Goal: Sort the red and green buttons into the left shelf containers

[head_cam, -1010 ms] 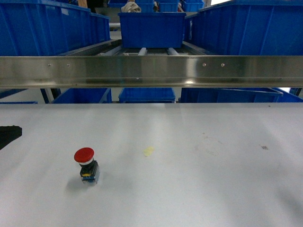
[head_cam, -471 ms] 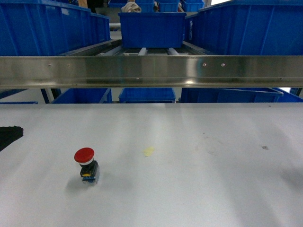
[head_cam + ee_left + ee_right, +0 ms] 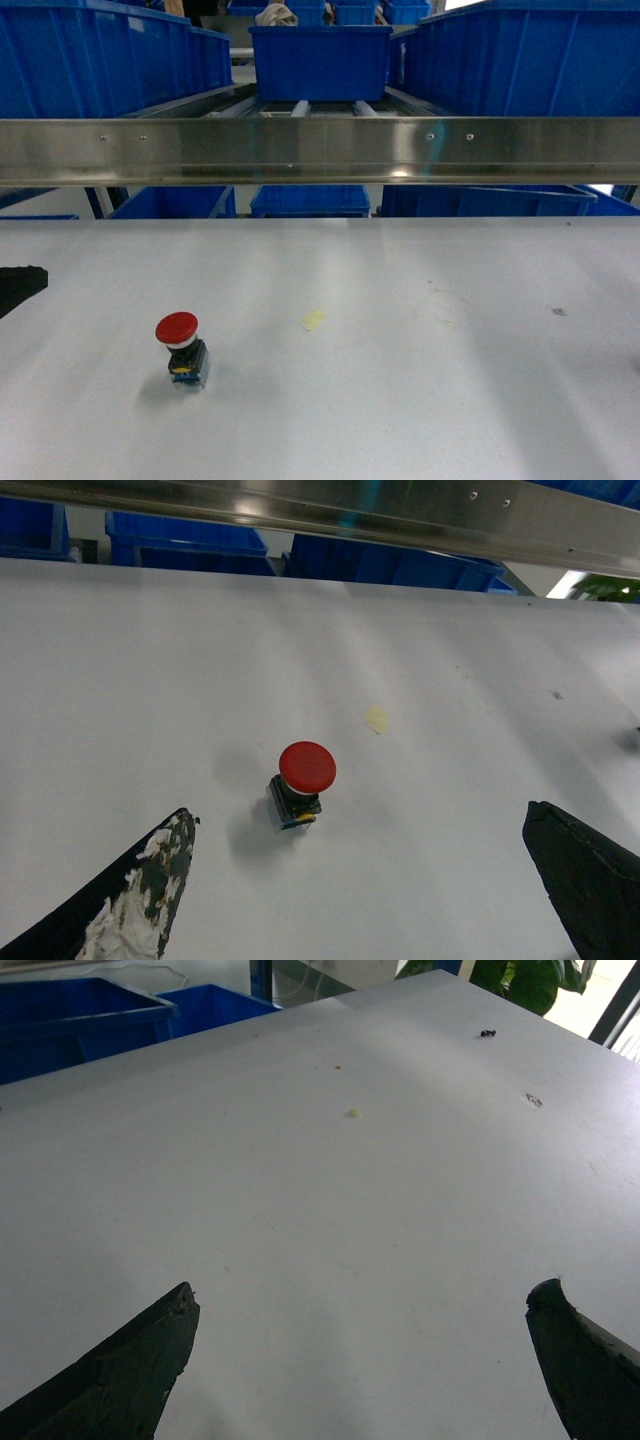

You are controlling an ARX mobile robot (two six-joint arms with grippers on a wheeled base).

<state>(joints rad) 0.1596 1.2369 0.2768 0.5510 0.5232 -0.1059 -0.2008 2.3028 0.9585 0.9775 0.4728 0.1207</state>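
Observation:
The green button has a black body, and my right gripper will grab it there next. Then the button can be sorted into the button's left shelf container.
A red button with a wide mushroom cap and a black body stands upright on the white table, left of centre. The left wrist view shows the red button ahead of my left gripper, whose fingers are spread wide and hold nothing. A dark tip of the left gripper shows at the head view's left edge. My right gripper is open over bare table. A large blue bin, one of the left shelf containers, stands on the shelf at upper left. No green button is in view.
A steel rail runs across in front of the shelf. More blue bins stand at the middle and right, others below table level. A small yellow stain marks the table.
A faint shadow at the table's right edge in the head view has slid away. The red button and the left gripper tip have not moved.

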